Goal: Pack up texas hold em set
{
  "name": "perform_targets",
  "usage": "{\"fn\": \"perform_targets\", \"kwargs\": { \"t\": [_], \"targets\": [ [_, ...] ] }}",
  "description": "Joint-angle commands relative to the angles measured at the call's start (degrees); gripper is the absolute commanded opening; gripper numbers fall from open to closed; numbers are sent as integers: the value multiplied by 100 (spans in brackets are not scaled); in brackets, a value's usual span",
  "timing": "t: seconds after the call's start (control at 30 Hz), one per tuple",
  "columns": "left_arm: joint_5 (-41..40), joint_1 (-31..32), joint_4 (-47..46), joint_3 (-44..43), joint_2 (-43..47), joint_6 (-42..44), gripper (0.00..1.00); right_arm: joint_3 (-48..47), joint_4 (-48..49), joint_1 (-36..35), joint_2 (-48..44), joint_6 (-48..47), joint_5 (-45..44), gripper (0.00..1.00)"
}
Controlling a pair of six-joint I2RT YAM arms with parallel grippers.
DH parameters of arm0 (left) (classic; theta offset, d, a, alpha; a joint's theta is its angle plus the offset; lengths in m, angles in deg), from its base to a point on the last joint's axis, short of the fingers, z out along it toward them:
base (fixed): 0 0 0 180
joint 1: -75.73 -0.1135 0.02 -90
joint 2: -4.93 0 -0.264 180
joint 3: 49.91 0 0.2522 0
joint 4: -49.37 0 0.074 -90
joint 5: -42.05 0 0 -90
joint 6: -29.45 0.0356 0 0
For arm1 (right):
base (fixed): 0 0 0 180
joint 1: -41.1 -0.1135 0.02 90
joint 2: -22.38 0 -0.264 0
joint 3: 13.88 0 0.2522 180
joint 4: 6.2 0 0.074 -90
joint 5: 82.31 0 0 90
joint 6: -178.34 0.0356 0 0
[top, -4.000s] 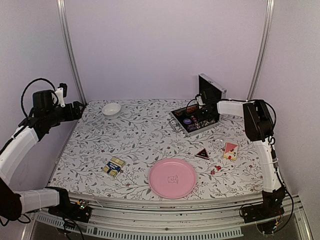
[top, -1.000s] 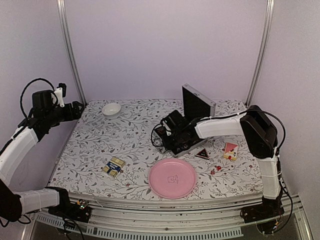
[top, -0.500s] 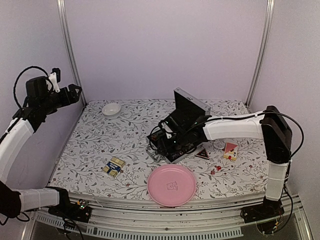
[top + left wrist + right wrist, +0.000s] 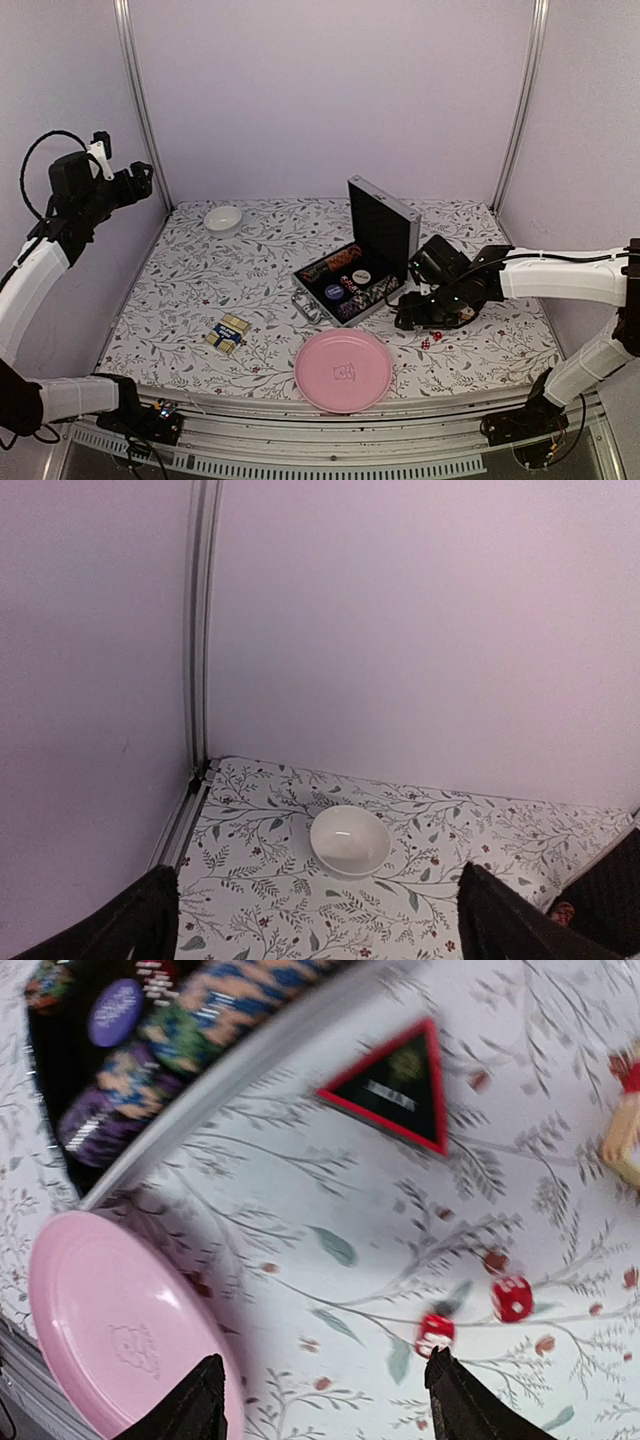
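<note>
My right gripper next grabs the opposite sides of the red die closer to the pink plate, to pack the dice into the silver case (image 4: 322, 301).
The silver case (image 4: 322, 301) stands open mid-table, lid (image 4: 384, 225) upright, with chip rows and a round button inside; its chips also show in the right wrist view (image 4: 180, 1030). My right gripper (image 4: 405, 318) is open and empty just right of the case's front corner, low over the cloth (image 4: 325, 1405). Two red dice (image 4: 435, 1332) (image 4: 512, 1298) lie by its right finger and show in the top view (image 4: 430, 340). A black-and-red triangle (image 4: 395, 1085) lies beside the case. A blue-and-gold card deck (image 4: 228, 333) lies front left. My left gripper (image 4: 140, 180) is open, raised at the far left.
The pink plate (image 4: 345, 370) sits at the front edge, just left of my right gripper (image 4: 110, 1310). The white bowl (image 4: 223, 217) is at the back left, below my left gripper (image 4: 350, 840). A reddish card box (image 4: 625, 1125) shows at the right wrist view's edge.
The right gripper dragged the case from the back right to mid-table, then let go and drew back to the right. The left arm rose.
</note>
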Motion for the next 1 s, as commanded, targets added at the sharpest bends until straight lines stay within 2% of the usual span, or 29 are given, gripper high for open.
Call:
{"fn": "perform_targets", "kwargs": {
  "t": [0.0,0.43,0.57,0.97],
  "targets": [
    [39,-145,-315,122,228,142,97,626,-321,284,-496,1151,296,68],
    [220,-144,-366,197,163,130,97,596,-190,444,241,1274,241,44],
    [221,-147,-357,198,159,122,97,510,-195,449,352,1186,84,42],
    [267,-145,-357,196,155,104,97,295,-286,461,715,904,-78,27]
  ]
}}
